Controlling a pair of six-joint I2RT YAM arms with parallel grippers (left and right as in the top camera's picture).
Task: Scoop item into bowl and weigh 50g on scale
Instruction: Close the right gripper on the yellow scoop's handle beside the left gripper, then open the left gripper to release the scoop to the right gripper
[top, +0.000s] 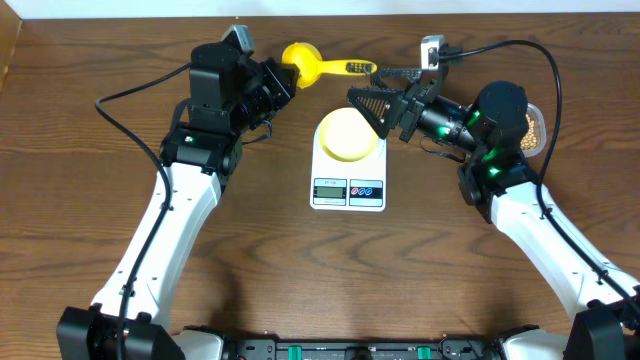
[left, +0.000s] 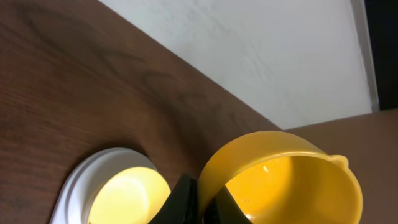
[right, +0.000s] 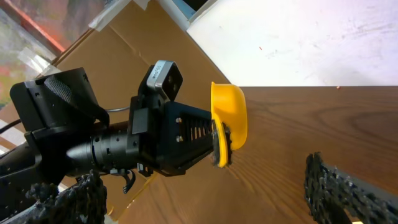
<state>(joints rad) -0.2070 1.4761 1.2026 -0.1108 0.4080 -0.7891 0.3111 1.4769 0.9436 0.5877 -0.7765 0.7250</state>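
Note:
My right gripper grabs the yellow scoop (top: 300, 62) by its handle end (top: 361, 67) next, since this leaves the cup free to scoop beans into the bowl.
My left gripper (top: 283, 78) is shut on the rim of a bright yellow scoop (top: 300, 62), held above the table behind the scale. The scoop's handle (top: 350, 68) points right, its end close to my right gripper (top: 382, 90), which stands wide open with nothing between its fingers. Seen from the left wrist, the scoop's cup (left: 292, 180) looks empty, and the fingertips (left: 186, 202) pinch its wall. The pale yellow bowl (top: 348, 135) sits on the white scale (top: 348, 190). The beans (top: 536, 128) lie in a container at the far right, mostly hidden by my right arm.
In the right wrist view, the left gripper (right: 217, 146) and scoop (right: 230, 121) hang over the brown table, with my own open fingers (right: 348, 193) at the frame's sides. A cardboard panel and a white wall stand behind the table's far edge.

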